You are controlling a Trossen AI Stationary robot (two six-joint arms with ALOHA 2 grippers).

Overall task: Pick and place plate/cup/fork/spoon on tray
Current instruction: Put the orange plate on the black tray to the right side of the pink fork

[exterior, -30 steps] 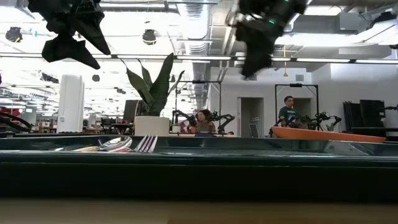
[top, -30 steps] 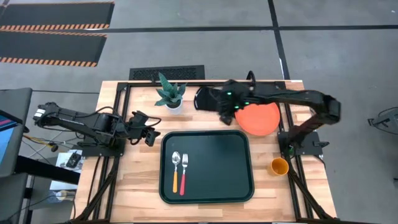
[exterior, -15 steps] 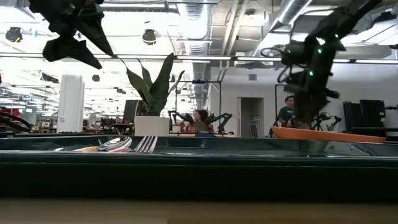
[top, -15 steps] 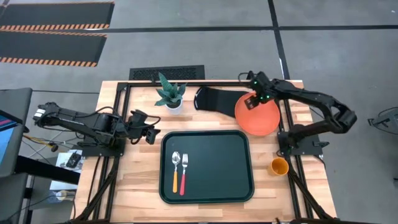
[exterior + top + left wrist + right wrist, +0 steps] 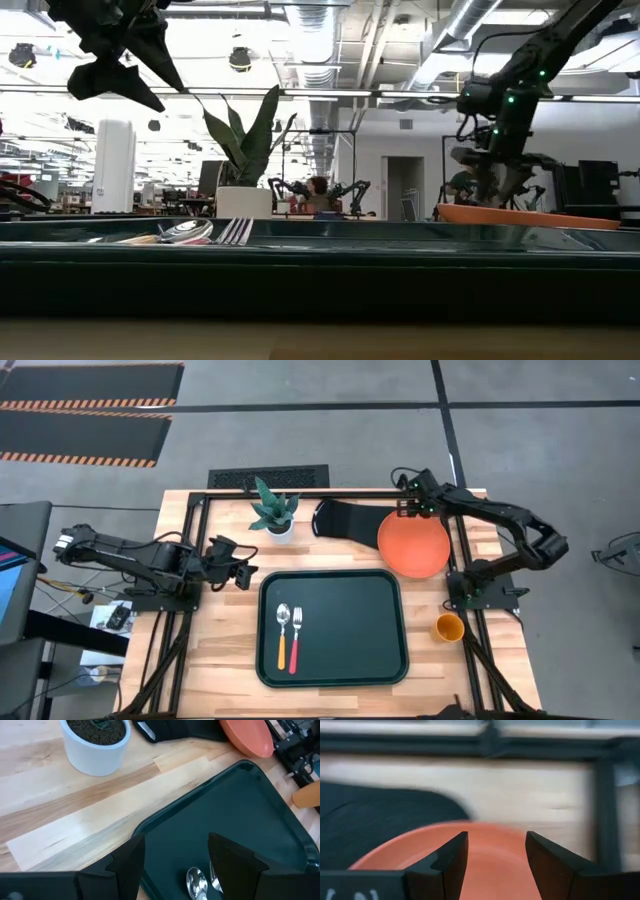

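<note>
My right gripper grips the orange-red plate by its rim (image 5: 427, 518) next, to set it on the dark tray (image 5: 340, 600) beside the fork.
The orange-red plate (image 5: 413, 546) lies on the table at the far right, its left edge over the end of a black oven mitt (image 5: 345, 518). My right gripper (image 5: 408, 508) is open, its fingers standing over the plate's far rim (image 5: 490, 832); in the low view it hangs just above the plate (image 5: 530, 216). The dark tray (image 5: 340, 600) lies in the middle, with the spoon (image 5: 282, 635) and the fork (image 5: 296, 638) lying side by side in its left part. The cup (image 5: 448, 627) stands upright on the table right of the tray. My left gripper (image 5: 240, 572) is open and empty beside the tray's far left corner.
A potted plant (image 5: 273, 510) in a white pot stands at the far edge, left of the mitt. The right arm's base (image 5: 485, 588) stands between the plate and the cup. Bare wood shows at the table's near edge.
My right gripper has gone from over the mitt toward the table's right and far edges and has come down to the plate's far rim. The plate has stayed where it was.
</note>
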